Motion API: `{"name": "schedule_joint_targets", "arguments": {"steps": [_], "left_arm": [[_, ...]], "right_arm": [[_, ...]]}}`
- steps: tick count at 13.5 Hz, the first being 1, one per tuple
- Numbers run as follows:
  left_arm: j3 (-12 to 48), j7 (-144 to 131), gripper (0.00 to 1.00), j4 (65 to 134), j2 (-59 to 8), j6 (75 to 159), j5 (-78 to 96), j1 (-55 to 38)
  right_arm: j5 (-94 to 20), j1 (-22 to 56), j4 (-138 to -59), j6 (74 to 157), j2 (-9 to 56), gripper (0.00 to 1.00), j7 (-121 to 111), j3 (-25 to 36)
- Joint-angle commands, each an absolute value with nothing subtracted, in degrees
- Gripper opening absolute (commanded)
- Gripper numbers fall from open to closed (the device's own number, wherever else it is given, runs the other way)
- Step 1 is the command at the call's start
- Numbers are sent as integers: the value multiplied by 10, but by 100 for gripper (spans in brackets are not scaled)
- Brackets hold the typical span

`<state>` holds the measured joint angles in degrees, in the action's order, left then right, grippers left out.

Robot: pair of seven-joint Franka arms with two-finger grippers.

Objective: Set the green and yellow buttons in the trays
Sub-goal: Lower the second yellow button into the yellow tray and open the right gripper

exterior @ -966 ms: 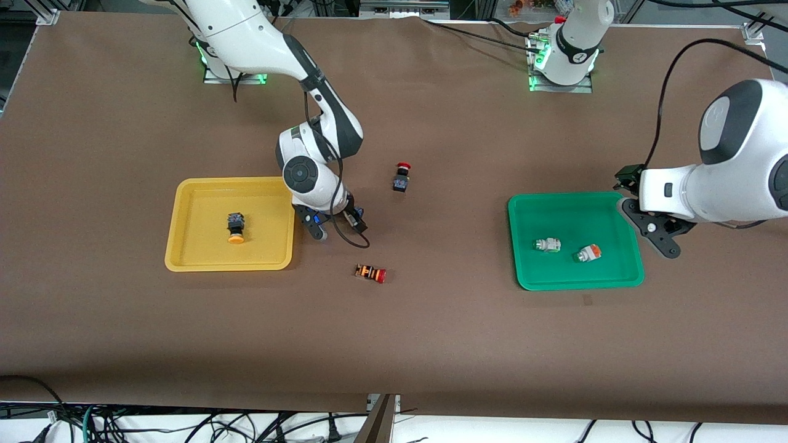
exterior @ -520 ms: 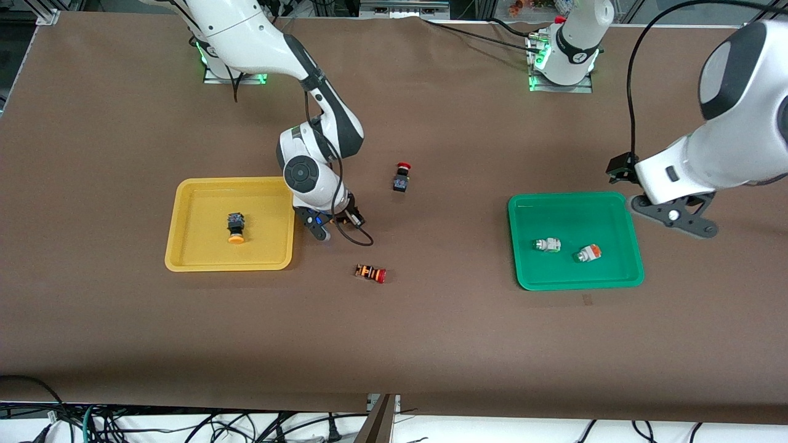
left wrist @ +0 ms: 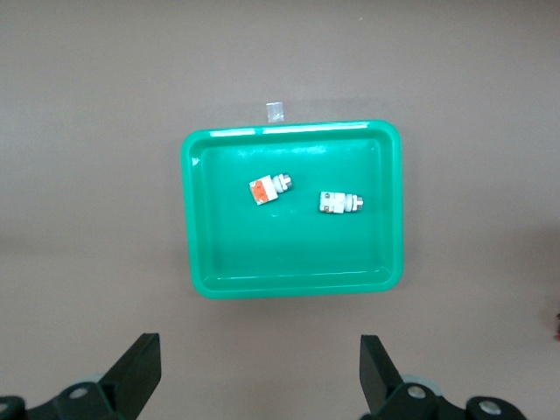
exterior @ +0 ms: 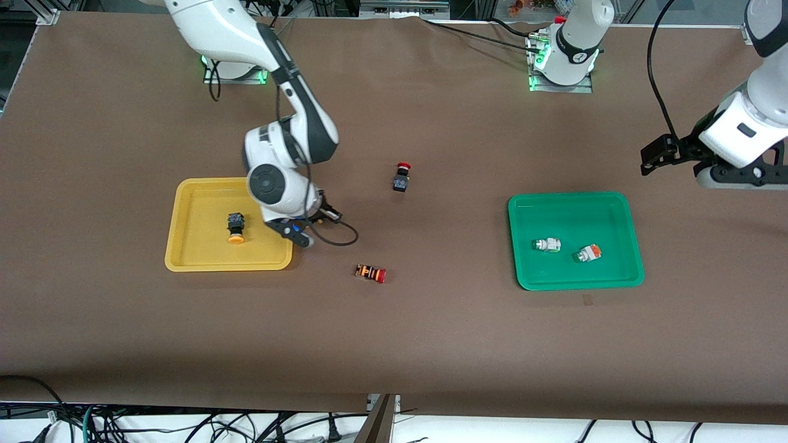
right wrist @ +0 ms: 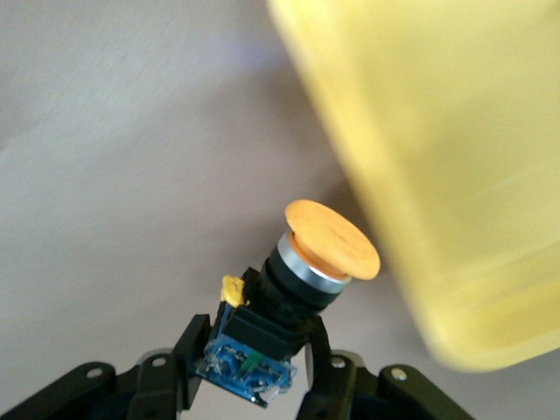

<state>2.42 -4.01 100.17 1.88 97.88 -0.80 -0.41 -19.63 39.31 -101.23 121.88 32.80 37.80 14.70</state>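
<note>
The button would now miss, short of the yellow tray's rim [right wrist: 371,194], so my right gripper moves the black-bodied button with a yellow-orange cap [right wrist: 331,238] toward the tray before releasing it.
My right gripper [exterior: 297,231] is shut on a black-bodied button with a yellow-orange cap [right wrist: 331,238] and holds it in the air, over the yellow tray's [exterior: 184,249] edge toward the table's middle. The front view hides this button. The tray rim also shows in the right wrist view [right wrist: 420,157]. Another yellow button [exterior: 235,227] lies in the yellow tray. Two white buttons [exterior: 546,245] [exterior: 588,253] lie in the green tray [exterior: 523,212]. They also show in the left wrist view [left wrist: 340,204] [left wrist: 269,189]. My left gripper [left wrist: 258,376] is open and empty, high over bare table beside the green tray [left wrist: 197,227].
A black switch with a red cap [exterior: 401,178] lies mid-table. An orange-striped switch with a red cap [exterior: 370,273] lies nearer the front camera than it. A small tape mark [left wrist: 275,111] lies on the brown cloth just outside the green tray.
My right gripper has carried the yellow button toward the yellow tray. My left arm has risen and drawn away from the green tray.
</note>
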Motion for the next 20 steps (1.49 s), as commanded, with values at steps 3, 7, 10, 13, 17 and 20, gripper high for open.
{"name": "schedule_joint_targets", "arguments": {"steps": [3, 7, 10, 13, 17, 20], "left_arm": [[19, -58, 100, 1011, 32, 976, -5, -14], [28, -55, 100, 1004, 33, 963, -5, -17], [35, -55, 100, 985, 33, 949, -5, -16], [35, -58, 100, 984, 33, 939, -5, -13], [35, -57, 100, 984, 33, 938, -5, -11], [34, -55, 100, 984, 33, 936, -5, -9]], "right_arm": [[-180, 393, -1086, 1225, 302, 15, 224, 200], [-183, 393, -1115, 1271, 309, 55, 204, 203], [-184, 393, -1101, 1261, 294, 98, 209, 206], [-169, 396, -1064, 1214, 250, 99, 207, 208], [-101, 396, -980, 1121, 197, 99, 202, 212], [-61, 396, -949, 1041, 140, 99, 201, 210]]}}
